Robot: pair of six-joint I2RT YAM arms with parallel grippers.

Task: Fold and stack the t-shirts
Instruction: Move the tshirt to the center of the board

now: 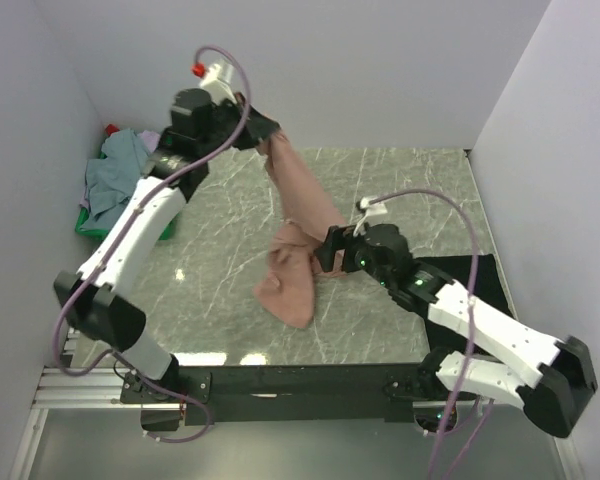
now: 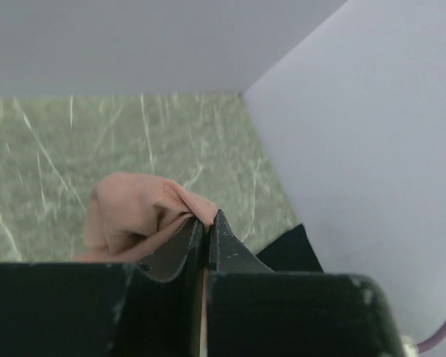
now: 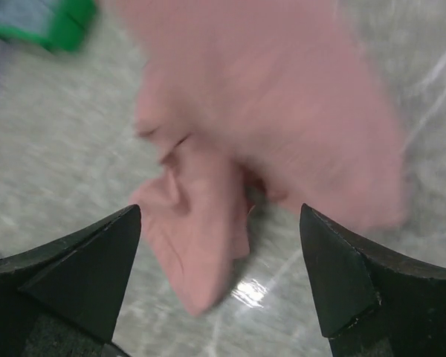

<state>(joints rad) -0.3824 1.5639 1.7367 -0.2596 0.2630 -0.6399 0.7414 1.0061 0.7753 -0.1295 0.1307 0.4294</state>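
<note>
The fold hangs high above the table and would drop short if released now. My left gripper keeps holding the fold until it is lower.
A salmon-pink t-shirt [image 1: 298, 210] hangs in a long strip from my left gripper [image 1: 263, 133], which is raised near the back wall. Its lower end is bunched on the table. In the left wrist view the jaws [image 2: 207, 217] are shut on a fold of the pink cloth [image 2: 130, 212]. My right gripper [image 1: 325, 252] stands open just right of the shirt's lower part. In the right wrist view the pink shirt [image 3: 282, 97] fills the space ahead of the gripper [image 3: 219, 212], with nothing between the fingers. A black mat [image 1: 480, 275] lies flat at the right, partly under the right arm.
A green crate [image 1: 92, 228] stands at the far left against the wall, holding a grey-blue shirt [image 1: 115, 175] and a lavender one [image 1: 150, 138]. White walls close in the marble-patterned table [image 1: 210, 290] on three sides.
</note>
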